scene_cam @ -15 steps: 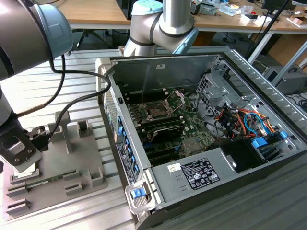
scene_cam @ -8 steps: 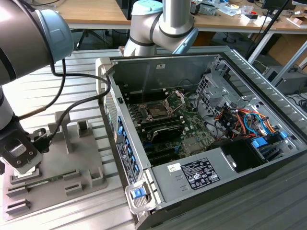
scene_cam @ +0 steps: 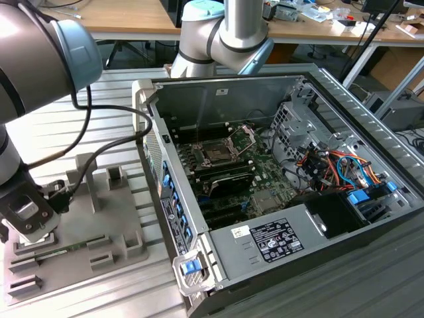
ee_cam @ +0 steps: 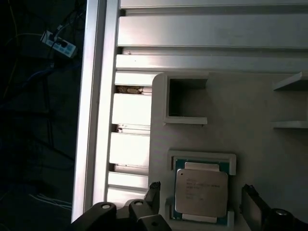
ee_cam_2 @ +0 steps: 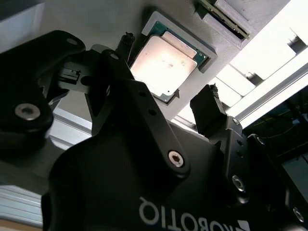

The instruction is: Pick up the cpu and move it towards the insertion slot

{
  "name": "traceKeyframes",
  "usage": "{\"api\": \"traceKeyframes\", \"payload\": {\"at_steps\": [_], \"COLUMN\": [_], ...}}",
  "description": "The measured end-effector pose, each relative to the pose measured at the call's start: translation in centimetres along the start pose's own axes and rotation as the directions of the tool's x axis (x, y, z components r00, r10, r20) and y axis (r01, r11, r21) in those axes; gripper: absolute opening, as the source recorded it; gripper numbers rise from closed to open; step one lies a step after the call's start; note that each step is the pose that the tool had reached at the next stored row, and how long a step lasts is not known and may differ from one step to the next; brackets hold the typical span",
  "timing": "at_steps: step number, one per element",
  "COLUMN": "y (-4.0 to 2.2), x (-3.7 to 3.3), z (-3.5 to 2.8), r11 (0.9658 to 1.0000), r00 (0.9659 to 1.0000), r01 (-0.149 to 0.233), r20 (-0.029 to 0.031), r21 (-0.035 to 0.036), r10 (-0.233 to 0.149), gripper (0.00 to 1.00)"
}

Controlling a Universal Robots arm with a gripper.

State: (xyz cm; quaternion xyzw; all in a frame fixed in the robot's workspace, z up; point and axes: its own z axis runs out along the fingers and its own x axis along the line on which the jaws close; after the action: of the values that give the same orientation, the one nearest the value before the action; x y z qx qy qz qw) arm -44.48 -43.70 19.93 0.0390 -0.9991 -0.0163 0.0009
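Observation:
The gripper grabs the cpu by its exposed side edges next, where the tray's sides leave gaps. The tray's raised sides wrap the cpu's two ends.
The cpu (ee_cam: 200, 191) is a flat square chip with a silvery top, lying in a raised recess of the grey tray (ee_cam: 250, 101). My gripper (ee_cam: 201, 197) hovers right over it, open, with one dark finger on each side and a small gap to the chip's edges. The second wrist view shows the same: the cpu (ee_cam_2: 166, 65) sits between the fingertips (ee_cam_2: 126, 42) of the gripper (ee_cam_2: 168, 72), untouched. In the exterior view the gripper (scene_cam: 32, 233) is low over the tray (scene_cam: 99, 218) at the left. The insertion slot (scene_cam: 217, 151) lies inside the open computer case, its metal plate raised.
The computer case (scene_cam: 278, 172) stands to the exterior view's right of the tray, with tall metal walls, cables and a power supply (scene_cam: 271, 238). A long green memory stick (scene_cam: 66, 250) lies in the tray beside the gripper. Ribbed aluminium table (ee_cam: 144, 29) surrounds the tray.

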Motion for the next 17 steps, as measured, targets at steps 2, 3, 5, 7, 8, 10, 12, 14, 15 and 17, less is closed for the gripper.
{"api": "traceKeyframes", "payload": {"at_steps": [2, 3, 5, 7, 8, 10, 12, 14, 15, 17], "y": [-0.01, -0.01, -0.02, -0.02, 0.00, 0.09, 0.13, 0.15, 0.15, 0.15], "x": [0.00, 0.00, 0.00, 0.00, 0.00, -0.04, -0.09, -0.10, -0.11, -0.12], "z": [0.24, 0.34, 0.55, 0.81, 0.88, 1.01, 1.10, 1.23, 1.31, 1.40], "r11": [1.0000, 1.0000, 1.0000, 1.0000, 1.0000, 1.0000, 1.0000, 1.0000, 1.0000, 1.0000], "r00": [1.0000, 1.0000, 1.0000, 1.0000, 1.0000, 1.0000, 1.0000, 1.0000, 1.0000, 1.0000], "r01": [0.000, 0.000, 0.000, 0.000, 0.000, 0.001, 0.002, 0.003, 0.004, 0.005], "r20": [0.0000, -0.0001, 0.0000, 0.0000, 0.0000, 0.0000, -0.0001, -0.0001, -0.0002, -0.0004], "r21": [0.0000, 0.0000, 0.0000, 0.0000, 0.0000, 0.0000, 0.0001, 0.0003, 0.0003, 0.0005], "r10": [0.000, 0.000, 0.000, 0.000, 0.000, -0.001, -0.002, -0.003, -0.004, -0.005], "gripper": [0.76, 0.76, 0.76, 0.76, 0.76, 0.76, 0.76, 0.76, 0.76, 0.76]}}
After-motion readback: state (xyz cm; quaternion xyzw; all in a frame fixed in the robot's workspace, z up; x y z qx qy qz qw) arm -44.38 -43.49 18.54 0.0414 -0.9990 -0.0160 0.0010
